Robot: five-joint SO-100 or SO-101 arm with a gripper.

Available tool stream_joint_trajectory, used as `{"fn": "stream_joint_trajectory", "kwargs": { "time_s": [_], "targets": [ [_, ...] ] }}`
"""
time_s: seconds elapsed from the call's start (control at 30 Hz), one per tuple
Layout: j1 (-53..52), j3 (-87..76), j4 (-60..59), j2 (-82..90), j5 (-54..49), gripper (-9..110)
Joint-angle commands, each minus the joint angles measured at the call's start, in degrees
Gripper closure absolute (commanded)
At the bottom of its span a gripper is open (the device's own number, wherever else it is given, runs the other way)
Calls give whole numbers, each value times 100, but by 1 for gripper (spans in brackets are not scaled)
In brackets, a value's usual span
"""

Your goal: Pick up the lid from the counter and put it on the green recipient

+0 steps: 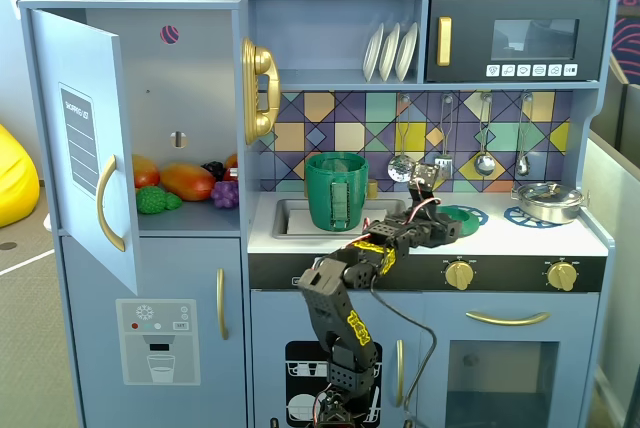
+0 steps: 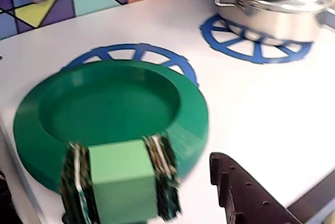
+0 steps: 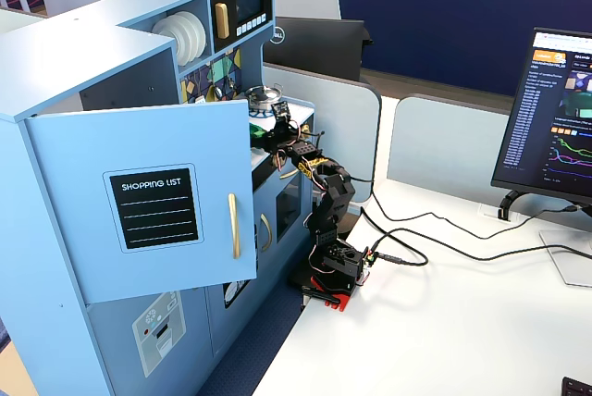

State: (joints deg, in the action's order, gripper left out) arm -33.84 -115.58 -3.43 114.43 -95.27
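Note:
My gripper picks up the green lid by its light-green block handle next, to put the lid on the green recipient.
The green lid [image 2: 110, 103] lies flat on the white counter, over a blue burner ring [image 2: 136, 54]; its light-green block handle [image 2: 121, 182] with ribbed sides is at its near edge. In a fixed view the lid [image 1: 465, 215] shows just right of the arm's tip. My gripper [image 2: 112, 182] is open, with one dark jaw at the lower right and the other just showing at the lower left, so the handle sits between them without touching. The tall dark-green recipient [image 1: 337, 191] stands in the sink, left of the gripper [image 1: 440, 228].
A shiny silver pot [image 2: 272, 4] with its lid sits on the second blue ring [image 1: 548, 200] at the right. Utensils hang on the tiled back wall [image 1: 440, 123]. The fridge door [image 1: 85, 138] stands open at the left, with toy food on its shelf.

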Motion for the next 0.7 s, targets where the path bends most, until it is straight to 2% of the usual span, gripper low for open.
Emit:
{"fn": "stream_joint_trajectory", "kwargs": {
  "time_s": [0.0,0.37,0.53,0.67],
  "targets": [
    [114,729,105,-185,26,58],
    [264,1318,62,-940,26,66],
    [369,1283,0,-1002,-211,101],
    [387,1116,62,-879,-123,101]
  ]
}}
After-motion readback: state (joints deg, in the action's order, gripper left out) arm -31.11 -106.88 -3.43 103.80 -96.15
